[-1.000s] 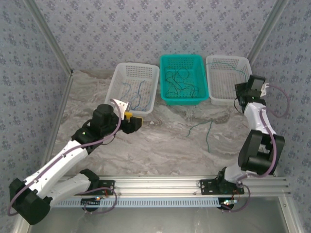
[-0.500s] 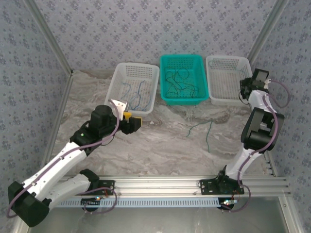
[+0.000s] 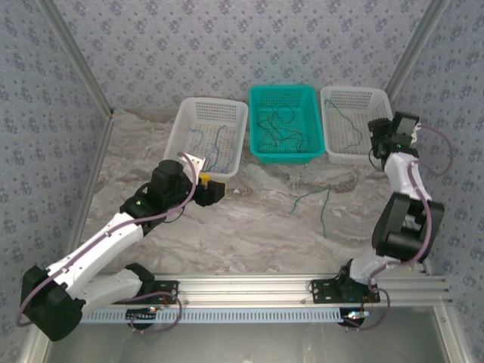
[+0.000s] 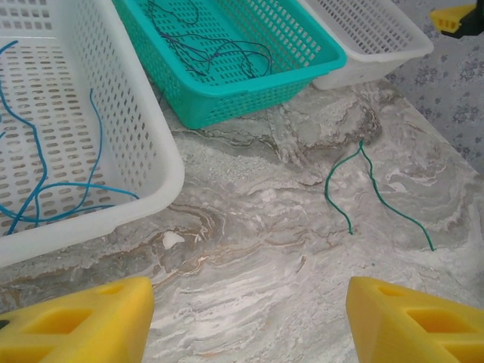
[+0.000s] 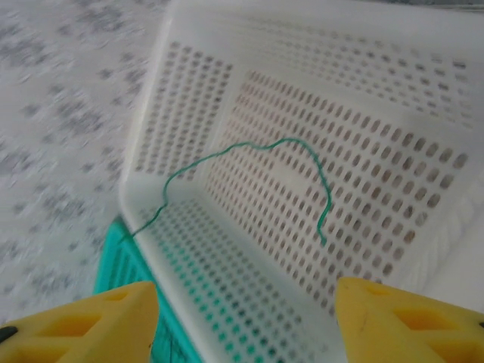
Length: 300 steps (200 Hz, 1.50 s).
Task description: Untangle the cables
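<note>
My right gripper takes hold of the table's green cable by its end nearest the bar [image 3: 325,236] next, to put it in the right white basket with the other green cable.
The cables lie in four places. Blue cables [image 4: 38,189] curl in the left white basket [image 3: 198,113]. A dark tangle [image 4: 219,49] sits in the teal basket [image 3: 261,147]. One green cable [image 5: 249,147] lies loose in the right white basket [image 5: 227,249], apart from my fingers. Another green cable [image 4: 376,193] lies on the marble table. My right gripper [image 5: 246,310] hangs open over that basket's near right side, nothing between its yellow fingers. My left gripper [image 4: 246,302] is open above bare table, in front of the left basket and left of the table's green cable [image 3: 321,204].
The three baskets stand side by side at the back of the marble table [image 3: 249,227]. Patterned walls close in the back and both sides. An aluminium rail [image 3: 257,287] with the arm bases runs along the near edge.
My right gripper has opened and let go of a green cable, which now lies in the right white basket; that arm shifted along the basket's edge. My left arm moved slightly right.
</note>
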Motion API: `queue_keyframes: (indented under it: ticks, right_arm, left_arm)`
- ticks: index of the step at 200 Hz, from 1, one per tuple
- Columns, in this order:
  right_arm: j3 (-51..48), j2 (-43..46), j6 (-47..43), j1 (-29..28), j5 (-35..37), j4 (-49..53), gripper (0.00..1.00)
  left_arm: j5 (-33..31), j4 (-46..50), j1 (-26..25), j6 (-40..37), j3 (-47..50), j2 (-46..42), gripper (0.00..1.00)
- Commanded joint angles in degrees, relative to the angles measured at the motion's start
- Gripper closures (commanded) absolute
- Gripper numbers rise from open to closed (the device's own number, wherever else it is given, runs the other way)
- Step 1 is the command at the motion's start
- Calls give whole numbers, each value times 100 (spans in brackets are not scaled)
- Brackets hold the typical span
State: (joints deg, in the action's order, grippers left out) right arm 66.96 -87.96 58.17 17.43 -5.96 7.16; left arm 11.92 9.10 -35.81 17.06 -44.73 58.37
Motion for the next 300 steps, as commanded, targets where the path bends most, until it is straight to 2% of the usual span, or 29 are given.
queue_keyframes:
  ticks: [1,42,69,104,123,141,172,202,232,250,282,300]
  right_arm:
    - [-732,1047,-711,-284,202,123,35]
    - [-2335,3230,-1533,-1238,739,770,33]
    - [-3004,4039,-1322,-1757,944,1777,33]
    - [-3290,3619,-538,-2573,957,2925,34]
    - [-3302,3084,-487,-3158,1437,3138,32]
    - [-3265,2571,-533,-3406,1726,3249,33]
    - [-3438,2143,-571,-3673,1916,2888,44]
    - [-3738,1948,-486,-3830,1993,2467,58]
    - [-3767,2037,-473,-4101,2366,2465,87]
    - [-3651,2274,-553,-4241,2541,2679,100]
    - [-3377,3015,-999,-4921,2943,2941,100]
    - [-3220,3401,-1440,-5389,2909,2793,100]
  left_arm:
    - [200,-327,-85,1,-188,90,32]
    - [318,-609,-153,0,-291,384,32]
    - [413,-667,-242,-31,-430,614,32]
    - [449,-761,-377,-9,-508,868,32]
    - [452,-743,-443,-7,-555,943,32]
    - [456,-705,-494,-3,-580,949,32]
    - [410,-639,-517,7,-555,876,32]
    - [343,-628,-522,17,-512,815,32]
    - [338,-674,-530,88,-491,848,32]
    - [354,-690,-541,123,-467,811,32]
    - [337,-675,-547,123,-444,704,32]
    - [311,-609,-548,67,-513,652,32]
